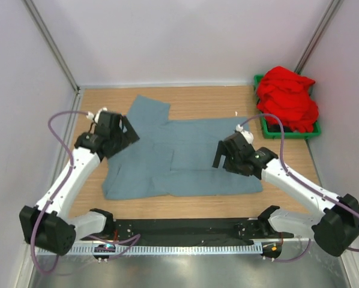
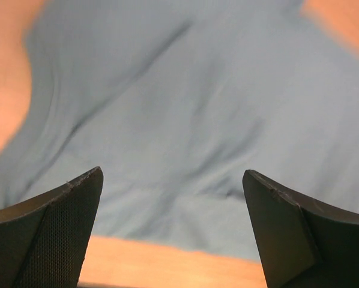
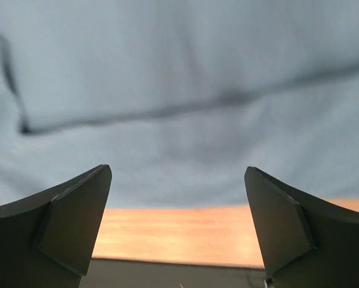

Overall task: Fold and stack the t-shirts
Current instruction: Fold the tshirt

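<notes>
I will next take hold of the grey-blue t-shirt with my left gripper by the outer corner of its outward-pointing sleeve to fold the shirt toward the near edge.
A grey-blue t-shirt lies spread on the wooden table, partly folded, with one sleeve pointing to the back left. A red t-shirt sits crumpled in a green bin at the back right. My left gripper hovers over the grey-blue shirt's left side, jaws wide apart and empty. In the left wrist view the left gripper frames blurred cloth and a strip of wood. Over the shirt's right part, my right gripper is open and empty. In the right wrist view the right gripper stands above the shirt's edge.
White walls and metal posts close in the table on three sides. A black mounting strip with both arm bases runs along the near edge. Bare wood shows between the shirt's near edge and that strip.
</notes>
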`<state>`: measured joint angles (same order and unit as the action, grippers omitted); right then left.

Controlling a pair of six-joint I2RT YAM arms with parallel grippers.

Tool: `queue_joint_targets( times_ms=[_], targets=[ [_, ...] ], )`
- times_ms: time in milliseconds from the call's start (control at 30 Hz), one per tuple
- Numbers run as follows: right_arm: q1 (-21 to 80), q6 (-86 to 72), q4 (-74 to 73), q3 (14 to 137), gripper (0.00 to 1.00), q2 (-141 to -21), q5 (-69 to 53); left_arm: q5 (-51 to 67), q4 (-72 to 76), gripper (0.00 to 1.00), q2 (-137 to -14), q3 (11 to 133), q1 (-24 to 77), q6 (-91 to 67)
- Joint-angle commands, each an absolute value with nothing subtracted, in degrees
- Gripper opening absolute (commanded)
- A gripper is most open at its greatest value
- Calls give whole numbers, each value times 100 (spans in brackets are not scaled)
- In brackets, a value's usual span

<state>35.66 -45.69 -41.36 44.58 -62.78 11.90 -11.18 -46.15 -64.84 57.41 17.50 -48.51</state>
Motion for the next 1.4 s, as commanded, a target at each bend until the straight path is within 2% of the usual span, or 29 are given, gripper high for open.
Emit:
queue_joint_targets(
  times_ms=[0, 67, 167, 200, 233, 267, 300, 367, 400, 433, 467, 633, 833, 967, 1100, 1367],
  targets=[
    [3577, -3974, -3563, 5403, 100, -6950, 1853, -1408, -4220, 100, -7622, 7166, 1346, -3843],
    [3560, -3754, -3053, 5642, 100, -7241, 1802, -784, -3835, 100, -8389, 7810, 924, -3701],
    [3551, -3630, -1735, 5363, 100, -7672, 1303, -124, -3639, 100, -10085, 9461, 598, -3210],
    [3551, -3630, -896, 5161, 100, -7734, 1057, -45, -3647, 100, -10481, 10379, 563, -3017],
    [3551, -3665, -418, 4646, 100, -7743, 594, -27, -3630, 100, -11399, 10867, 519, -2710],
    [3559, -3682, -39, 4371, 100, -7734, 389, 426, -3691, 99, -11817, 11368, 484, -2577],
    [3560, -3691, 818, 4090, 100, -7691, 152, 666, -3752, 99, -12326, 12435, 449, -2471],
    [3577, -3561, 1482, 3290, 100, -7612, -535, 1106, -4172, 100, -13715, 13669, 299, -2330],
    [3577, -3499, 1799, 2878, 100, -7446, -606, 1116, -4314, 100, -14120, 14789, 212, -2355],
    [3586, -3437, 1924, 2674, 100, -7349, -728, 1203, -4350, 100, -14803, 15218, 159, -2373],
    [3595, -3376, 2055, 2472, 100, -7200, -773, 1335, -4220, 100, -14984, 15466, 97, -2469],
    [3604, -3366, 2900, 1635, 100, -6399, -853, 1784, -2849, 100, -15222, 14616, 26, -2751],
    [3604, -3384, 2962, 1942, 100, -7057, -1055, 2021, -2865, 100, -15908, 14907, 18, -2997],
    [3595, -3436, 3014, 1925, 100, -7111, -993, 2206, -2847, 86, -15952, 14661, 26, -3067],
    [3595, -3489, 3137, 1811, 100, -7014, -923, 1978, -2856, 81, -15698, 14414, 87, -2804],
    [3595, -3551, 3225, 1758, 100, -7005, -879, 1775, -2953, 62, -15697, 14397, 246, -2567]
  ],
)
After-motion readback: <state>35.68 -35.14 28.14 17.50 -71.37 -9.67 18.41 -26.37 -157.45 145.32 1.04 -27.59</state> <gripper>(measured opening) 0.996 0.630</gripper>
